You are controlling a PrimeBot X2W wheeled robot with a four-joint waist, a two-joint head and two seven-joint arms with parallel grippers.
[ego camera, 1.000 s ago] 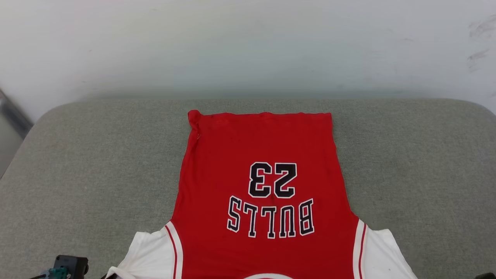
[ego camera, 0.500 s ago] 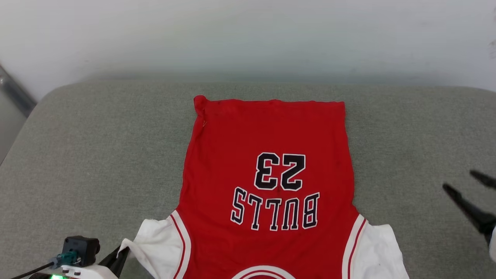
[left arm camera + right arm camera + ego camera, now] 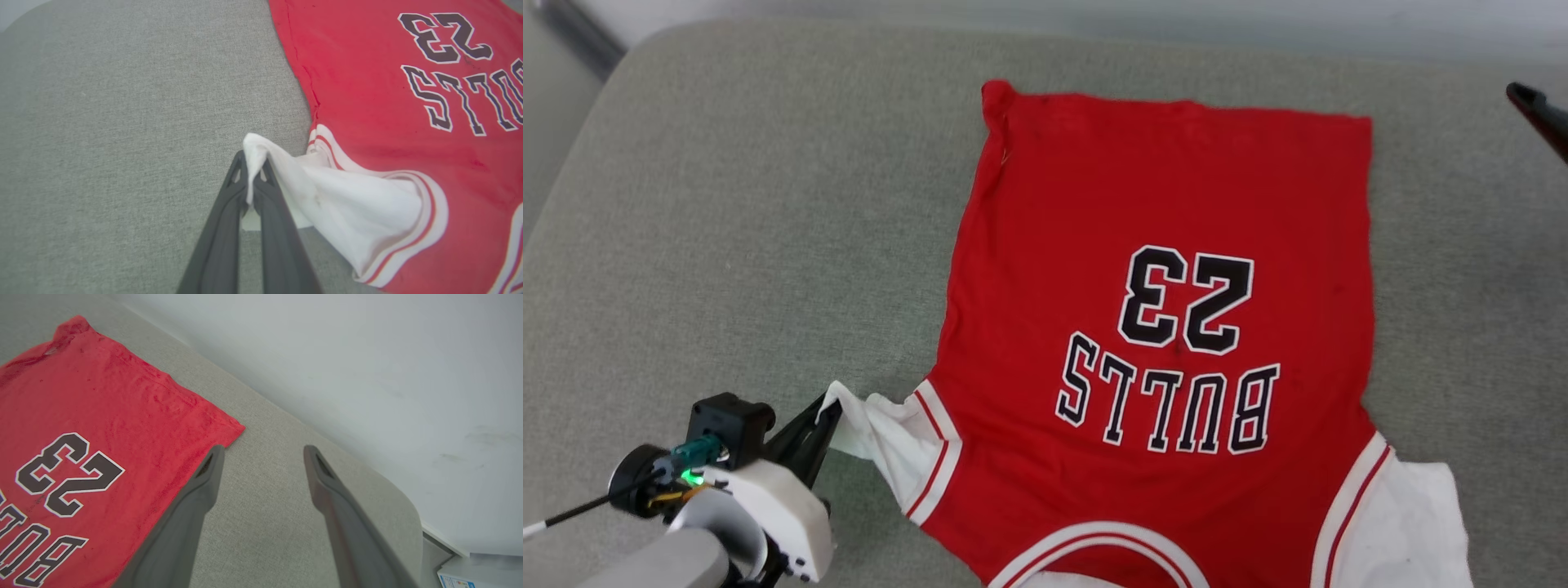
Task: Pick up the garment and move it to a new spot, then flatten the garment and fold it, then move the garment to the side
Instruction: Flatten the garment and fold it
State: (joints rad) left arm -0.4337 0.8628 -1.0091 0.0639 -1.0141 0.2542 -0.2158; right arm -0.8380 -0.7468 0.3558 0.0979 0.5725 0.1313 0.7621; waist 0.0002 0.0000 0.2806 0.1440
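My right gripper should fold the red jersey neatly, so next it needs to grab the jersey by its plain hem corner (image 3: 1358,129) (image 3: 235,429).
The garment (image 3: 1160,327), a red jersey with black "BULLS 23" lettering, lies spread flat on a grey cushion (image 3: 727,204), its hem toward the far edge. My left gripper (image 3: 827,415) is at the lower left, shut on the tip of the white left sleeve (image 3: 882,437). The left wrist view shows that gripper (image 3: 252,158) pinching the sleeve (image 3: 347,204) and lifting it slightly off the cushion. My right gripper (image 3: 263,451) is open above bare cushion, just beyond the garment's far hem corner (image 3: 233,428). One of its fingers (image 3: 1539,110) shows at the upper right.
A white wall (image 3: 367,355) rises right behind the cushion's far edge. The cushion ends in a rounded corner (image 3: 404,514) on the right, with a white box (image 3: 478,571) below it. Bare grey cushion (image 3: 102,122) stretches left of the garment.
The head camera has tipped down and turned. My right gripper has opened and travelled along the garment's right side toward the far hem corner. The left gripper stays shut on the sleeve.
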